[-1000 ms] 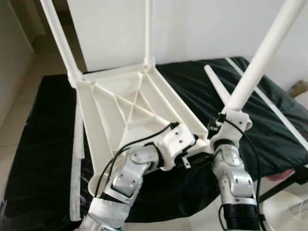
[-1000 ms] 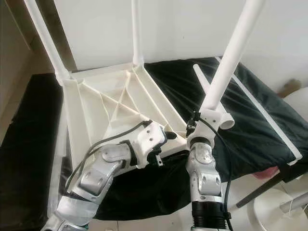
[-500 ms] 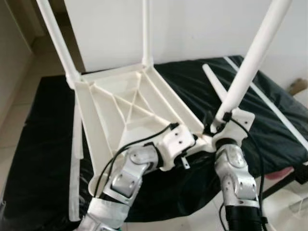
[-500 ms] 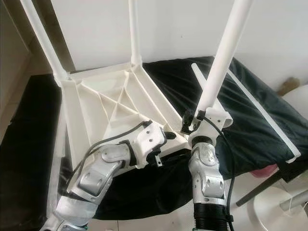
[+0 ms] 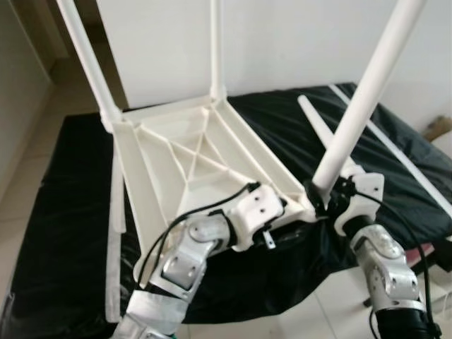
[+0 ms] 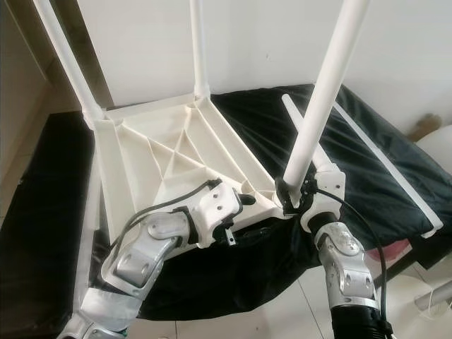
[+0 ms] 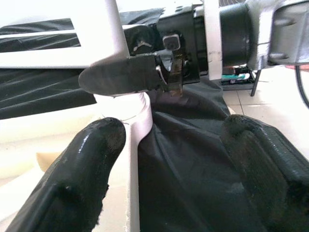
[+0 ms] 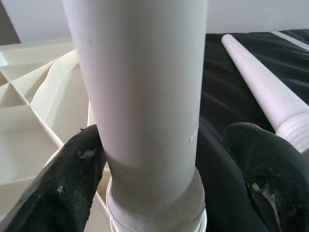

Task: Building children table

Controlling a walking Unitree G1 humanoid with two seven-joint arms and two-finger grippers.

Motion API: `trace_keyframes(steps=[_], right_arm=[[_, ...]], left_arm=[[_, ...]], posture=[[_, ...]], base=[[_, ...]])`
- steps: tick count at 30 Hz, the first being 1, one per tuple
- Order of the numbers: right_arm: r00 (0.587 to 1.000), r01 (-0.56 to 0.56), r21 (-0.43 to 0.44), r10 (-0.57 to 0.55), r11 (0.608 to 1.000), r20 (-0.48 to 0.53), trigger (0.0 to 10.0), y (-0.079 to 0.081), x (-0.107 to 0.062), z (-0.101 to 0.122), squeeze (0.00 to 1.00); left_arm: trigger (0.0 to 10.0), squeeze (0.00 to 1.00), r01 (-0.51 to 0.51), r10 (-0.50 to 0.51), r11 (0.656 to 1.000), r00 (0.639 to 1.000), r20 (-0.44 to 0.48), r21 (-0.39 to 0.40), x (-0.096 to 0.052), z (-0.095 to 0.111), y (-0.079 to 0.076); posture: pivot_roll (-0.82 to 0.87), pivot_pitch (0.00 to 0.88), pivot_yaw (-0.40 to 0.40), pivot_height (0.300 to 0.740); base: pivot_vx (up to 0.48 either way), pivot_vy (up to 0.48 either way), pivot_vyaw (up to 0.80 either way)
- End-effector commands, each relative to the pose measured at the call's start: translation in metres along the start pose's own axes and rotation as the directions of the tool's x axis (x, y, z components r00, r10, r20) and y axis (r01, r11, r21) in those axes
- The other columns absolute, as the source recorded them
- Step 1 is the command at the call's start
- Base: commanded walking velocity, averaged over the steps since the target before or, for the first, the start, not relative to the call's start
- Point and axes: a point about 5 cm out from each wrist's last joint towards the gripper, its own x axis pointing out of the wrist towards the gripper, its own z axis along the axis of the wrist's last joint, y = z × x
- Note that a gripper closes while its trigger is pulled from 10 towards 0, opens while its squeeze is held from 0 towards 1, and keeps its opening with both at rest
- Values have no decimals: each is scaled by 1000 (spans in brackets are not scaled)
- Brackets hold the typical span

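My right gripper should next take hold of the third leg by its socket end (image 5: 323, 182), and then I should fit the leg into its corner socket (image 5: 305, 208).
The white table top (image 5: 176, 152) lies upside down on a black cloth (image 5: 63, 212). Two white legs (image 5: 88, 60) (image 5: 216, 46) stand upright in its far corners. A third leg (image 5: 364, 99) stands slanted with its lower end at the near right corner socket. My right gripper (image 5: 321, 198) is open around that lower end: one finger (image 8: 72, 169) touches the leg and the other stands a little off it. My left gripper (image 5: 282, 212) is open at the near rim beside that corner, with the rim by one finger (image 7: 87, 159). A fourth leg (image 5: 321, 131) lies loose on the cloth.
A long thin white strip (image 5: 395, 159) lies across the cloth on the right and another (image 5: 113, 233) along the table top's left side. A white wall stands behind. Pale tiled floor (image 5: 28, 176) shows at the left and below the cloth's near edge.
My right arm has swung out to the right and lower, and the leg's lower end has come down to the near right corner socket. The left arm has stayed put.
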Motion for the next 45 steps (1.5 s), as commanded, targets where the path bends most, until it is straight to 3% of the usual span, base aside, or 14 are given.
trace_keyframes(steps=[1,8,12,16,18,19,20,21,22,34,35,37,38,45], right_arm=[[1000,-23,-13,23,1000,18,10000,-4,2,4,0],[989,-150,-44,150,988,6,10000,-6,15,8,0],[975,-223,-74,222,972,-17,10000,-3,27,7,0],[967,-253,-85,252,964,-21,10000,-2,33,8,0],[966,-260,-90,260,961,-19,9451,-2,35,9,0],[964,-266,-96,266,959,-21,2980,-3,36,10,0],[964,-266,-96,266,959,-21,2980,-3,36,10,0],[962,-271,-97,271,958,-22,667,-4,36,9,0],[961,-276,-98,275,956,-27,0,-5,36,8,0],[961,-275,-62,271,959,-58,0,-10,31,-6,0],[964,-262,-46,259,964,-68,2118,-10,29,-10,0],[965,-254,-36,251,967,-73,2118,-10,28,-12,0],[966,-249,-30,247,968,-77,10000,-10,28,-13,0],[979,-167,-40,161,985,-122,10000,-4,27,-23,0]], left_arm=[[10000,0,-60,60,998,998,1,-7,0,-1,5],[10000,0,-56,56,998,998,3,10,2,-1,3],[10000,0,27,-28,999,999,-32,-27,2,-8,-6],[10000,0,44,-45,999,998,-55,-20,2,-12,-9],[10000,0,23,-23,1000,998,-56,-4,3,-12,-7],[10000,0,7,-7,1000,998,-56,2,3,-12,-6],[10000,0,7,-7,1000,998,-56,2,3,-12,-6],[10000,0,-14,14,1000,998,-54,12,3,-12,-4],[10000,0,-31,31,999,998,-55,16,2,-11,-2],[10000,0,-41,42,999,998,-53,24,1,-10,0],[10000,0,-39,40,999,998,-53,23,1,-10,-1],[10000,0,-37,38,999,998,-52,22,1,-10,-1],[10000,0,-36,37,999,998,-52,21,1,-10,-1],[10000,0,-28,28,1000,998,-47,10,2,-9,-2]], posture=[[-51,0,13,740],[-53,0,18,740],[-46,0,14,740],[-44,0,12,740],[-44,0,12,740],[-33,0,8,740],[-33,0,8,740],[-31,0,7,740],[-30,0,7,740],[-35,0,14,740],[-37,0,15,740],[-37,0,15,740],[-37,0,15,740],[-42,0,15,740]], base=[[0,0,0],[0,0,0],[0,0,0],[0,0,0],[0,0,0],[0,0,0],[0,0,0],[0,0,0],[0,0,0],[0,0,0],[0,0,0],[0,0,0],[0,0,0],[0,0,0]])
